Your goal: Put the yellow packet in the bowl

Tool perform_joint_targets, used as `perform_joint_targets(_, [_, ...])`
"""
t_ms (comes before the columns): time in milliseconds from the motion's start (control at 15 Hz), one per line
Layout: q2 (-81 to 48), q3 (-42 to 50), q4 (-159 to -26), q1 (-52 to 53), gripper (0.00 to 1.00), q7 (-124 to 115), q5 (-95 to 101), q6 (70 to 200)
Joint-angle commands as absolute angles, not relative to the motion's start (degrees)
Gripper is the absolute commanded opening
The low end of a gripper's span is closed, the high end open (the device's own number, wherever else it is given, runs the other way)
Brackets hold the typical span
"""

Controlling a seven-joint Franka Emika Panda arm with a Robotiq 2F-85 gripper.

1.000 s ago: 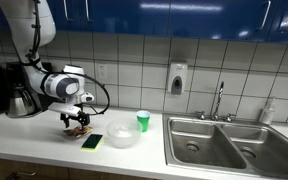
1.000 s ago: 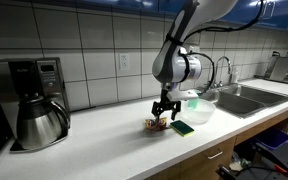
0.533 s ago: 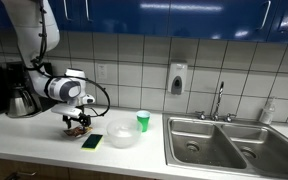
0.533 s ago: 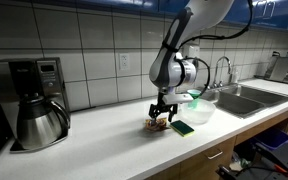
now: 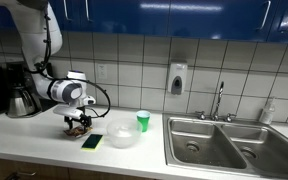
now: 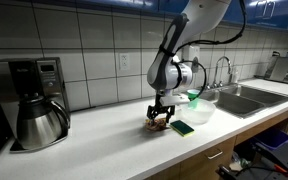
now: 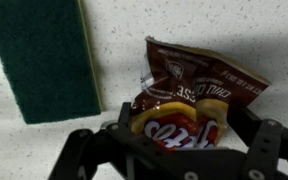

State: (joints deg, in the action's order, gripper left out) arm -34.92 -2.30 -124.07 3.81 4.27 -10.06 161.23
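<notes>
My fingers are down beside the yellow packet's crinkled sides in the wrist view. My gripper should close now, as that would hold the packet.
The yellow packet (image 7: 199, 85), crinkled, yellowish-brown with dark red and white marks, lies on the white counter. It shows small in both exterior views (image 5: 78, 127) (image 6: 160, 125). My gripper (image 7: 182, 135) is down over it, one finger on each side and the jaws spread wide around it; it also shows in both exterior views (image 5: 77, 121) (image 6: 161, 117). The whitish translucent bowl (image 5: 122, 137) (image 6: 198, 112) stands on the counter a short way beside the packet, past the flat green rectangle. The bowl is out of the wrist view.
A flat yellow-green and black rectangle (image 7: 42, 55) (image 5: 91, 141) (image 6: 182, 127) lies between packet and bowl. A small green cup (image 5: 143, 121) stands behind the bowl. A coffee maker with a steel pot (image 6: 34, 105) stands at one end of the counter, a double sink (image 5: 229, 142) at the other.
The arm has sunk slightly over the packet and its upper links have shifted. The packet, bowl and rectangle have not moved.
</notes>
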Motion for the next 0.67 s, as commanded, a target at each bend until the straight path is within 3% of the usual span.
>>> perform_joint_targets(0, [-35.8,-2.7,-122.5,3.6,0.66,1.6,-8.1,161.3])
perform_joint_targets(533, [-35.8,-2.6,-122.4,4.0,0.03,0.8,-7.1,161.5])
perform_joint_targets(600, [-35.8,-2.6,-122.4,4.1,0.0,0.8,-7.1,161.4])
